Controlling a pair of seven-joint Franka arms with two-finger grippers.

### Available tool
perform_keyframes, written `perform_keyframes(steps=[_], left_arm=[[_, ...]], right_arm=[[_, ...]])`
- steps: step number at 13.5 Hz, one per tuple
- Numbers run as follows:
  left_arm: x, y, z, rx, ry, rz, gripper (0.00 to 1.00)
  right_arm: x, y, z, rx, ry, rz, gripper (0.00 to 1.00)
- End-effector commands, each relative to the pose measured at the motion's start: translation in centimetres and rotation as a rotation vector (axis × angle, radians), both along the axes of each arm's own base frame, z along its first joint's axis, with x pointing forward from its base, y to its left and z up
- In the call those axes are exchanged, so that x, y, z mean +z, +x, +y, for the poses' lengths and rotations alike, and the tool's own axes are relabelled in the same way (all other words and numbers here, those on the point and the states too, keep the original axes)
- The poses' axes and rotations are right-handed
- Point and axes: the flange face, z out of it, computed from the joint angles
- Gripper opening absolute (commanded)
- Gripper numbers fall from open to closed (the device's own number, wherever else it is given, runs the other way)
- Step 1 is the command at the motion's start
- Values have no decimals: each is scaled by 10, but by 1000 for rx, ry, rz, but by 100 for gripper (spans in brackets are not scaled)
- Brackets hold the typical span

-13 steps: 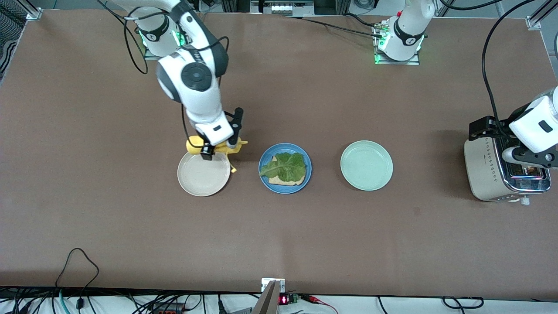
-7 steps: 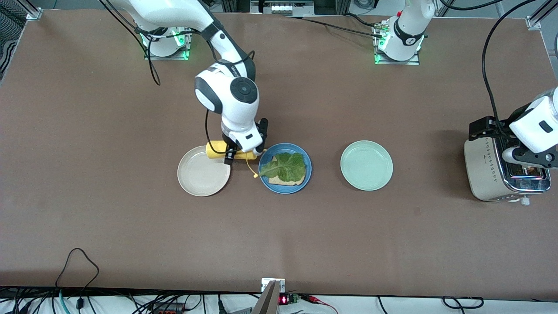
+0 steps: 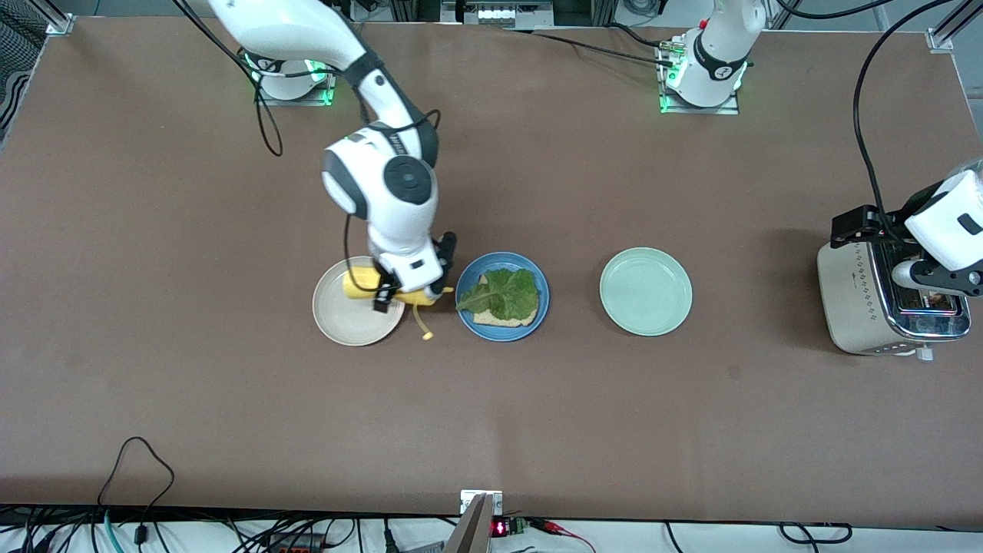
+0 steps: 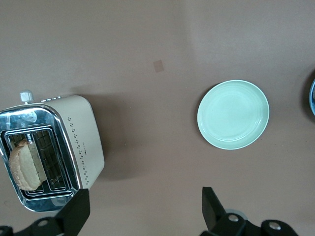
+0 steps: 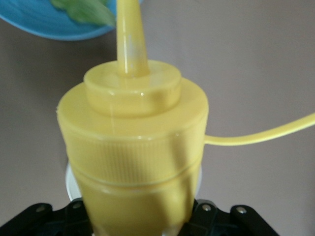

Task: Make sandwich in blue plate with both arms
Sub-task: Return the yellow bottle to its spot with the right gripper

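Next, my left gripper grabs the toast slice standing in the toaster by its crust edge to top the lettuce in the blue plate.
The blue plate holds one toast slice with a green lettuce leaf on top. Its rim and the leaf also show in the right wrist view. My right gripper is shut on a yellow squeeze bottle and holds it on its side over the cream-white plate's edge, nozzle toward the blue plate. My left gripper hangs open and empty over the toaster. In the left wrist view its fingers stand wide apart. A second toast slice stands in a toaster slot.
An empty pale mint-green plate lies between the blue plate and the toaster; it also shows in the left wrist view. The bottle's loose cap strap dangles between the cream and blue plates. Cables run along the table's edges.
My right arm carried the yellow bottle from the cream plate's farther edge toward the blue plate, then back a little and lower in the front view. My left arm shifted slightly over the toaster.
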Motion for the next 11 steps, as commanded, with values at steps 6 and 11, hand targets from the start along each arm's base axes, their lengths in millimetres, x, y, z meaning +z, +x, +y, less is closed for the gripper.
perform_keyframes(steps=[6, 11], left_arm=[[-32, -4, 79, 126, 2, 99, 100], [-105, 3, 188, 174, 195, 197, 100]], right_arm=[[125, 15, -243, 116, 343, 137, 0], [95, 4, -398, 244, 699, 144, 0]])
